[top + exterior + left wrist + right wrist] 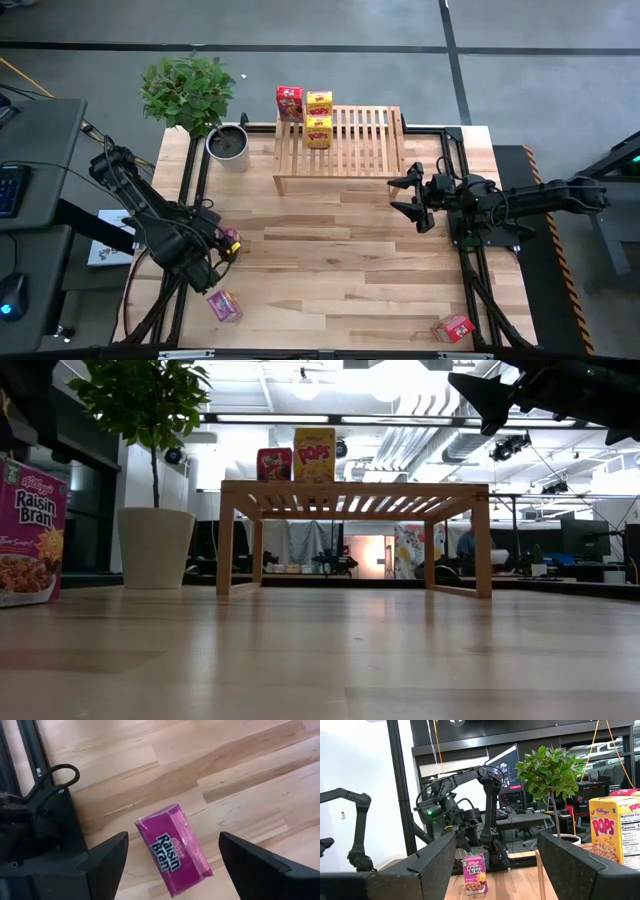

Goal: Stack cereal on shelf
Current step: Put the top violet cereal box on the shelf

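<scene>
My left gripper grabs the pink Raisin Bran box by the opposite sides on either side of its label point(231, 240) next, to stack it on the shelf point(345, 150).
On the light-wood shelf point(345, 150) at the table's far side stand a red cereal box point(289, 102) and two yellow ones point(319, 102) point(318, 131). My left gripper point(173, 837) point(222, 246) hangs open above a pink Raisin Bran box point(175, 850) point(232, 240) that stands on the table near the left edge. One finger stands off each side of the box, and neither touches it. My right gripper point(408, 197) point(496, 840) waits open in the air right of the shelf, holding nothing.
A second pink box point(224, 306) point(30, 530) stands upright near the front left edge. A red box point(453, 328) lies at the front right. A potted plant point(228, 142) stands left of the shelf. Bare tabletop lies between the shelf and the near edge.
</scene>
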Available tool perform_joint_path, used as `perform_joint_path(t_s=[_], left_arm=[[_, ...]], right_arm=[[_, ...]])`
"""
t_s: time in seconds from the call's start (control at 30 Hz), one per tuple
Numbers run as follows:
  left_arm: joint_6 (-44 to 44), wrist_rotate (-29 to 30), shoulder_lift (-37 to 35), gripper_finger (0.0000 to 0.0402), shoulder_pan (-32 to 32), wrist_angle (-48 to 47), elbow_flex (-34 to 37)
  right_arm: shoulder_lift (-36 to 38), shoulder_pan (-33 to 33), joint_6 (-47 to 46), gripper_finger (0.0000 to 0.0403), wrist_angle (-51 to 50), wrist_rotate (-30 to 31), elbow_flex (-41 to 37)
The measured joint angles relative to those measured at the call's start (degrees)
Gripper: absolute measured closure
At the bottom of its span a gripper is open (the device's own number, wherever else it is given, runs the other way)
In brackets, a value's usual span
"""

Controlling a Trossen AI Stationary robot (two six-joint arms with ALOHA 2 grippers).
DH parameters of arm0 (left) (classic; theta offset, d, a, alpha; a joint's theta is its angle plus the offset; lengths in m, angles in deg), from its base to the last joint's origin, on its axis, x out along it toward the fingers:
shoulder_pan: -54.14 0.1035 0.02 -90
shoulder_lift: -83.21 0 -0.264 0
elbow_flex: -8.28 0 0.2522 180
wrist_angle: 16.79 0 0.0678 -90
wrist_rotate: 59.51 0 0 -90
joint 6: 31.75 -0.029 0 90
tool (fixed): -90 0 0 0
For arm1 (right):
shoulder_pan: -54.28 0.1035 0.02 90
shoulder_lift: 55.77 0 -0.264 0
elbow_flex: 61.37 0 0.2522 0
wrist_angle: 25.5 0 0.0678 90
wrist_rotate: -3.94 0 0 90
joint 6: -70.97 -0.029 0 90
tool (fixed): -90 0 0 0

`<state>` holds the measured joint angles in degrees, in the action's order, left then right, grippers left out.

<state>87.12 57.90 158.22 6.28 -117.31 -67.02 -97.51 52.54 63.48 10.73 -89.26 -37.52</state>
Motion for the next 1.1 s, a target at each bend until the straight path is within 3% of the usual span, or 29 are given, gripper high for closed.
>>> perform_joint_path(t_s=[0.3, 0.93, 1.1], left_arm=[[4.1, 0.5, 0.8, 0.0100, 0.8, 0.6, 0.0], [3.4, -2.5, 7.0, 0.0100, 3.3, 2.7, 0.1], [5.4, -5.6, 6.8, 0.0101, 3.3, 4.5, 3.5]], right_arm=[[0.0, 0.0, 0.0, 0.0130, 0.0, 0.0, 0.0], [0.0, 0.0, 0.0, 0.0130, 0.0, 0.0, 0.0], [0.0, 0.0, 0.0, 0.0130, 0.0, 0.0, 0.0]])
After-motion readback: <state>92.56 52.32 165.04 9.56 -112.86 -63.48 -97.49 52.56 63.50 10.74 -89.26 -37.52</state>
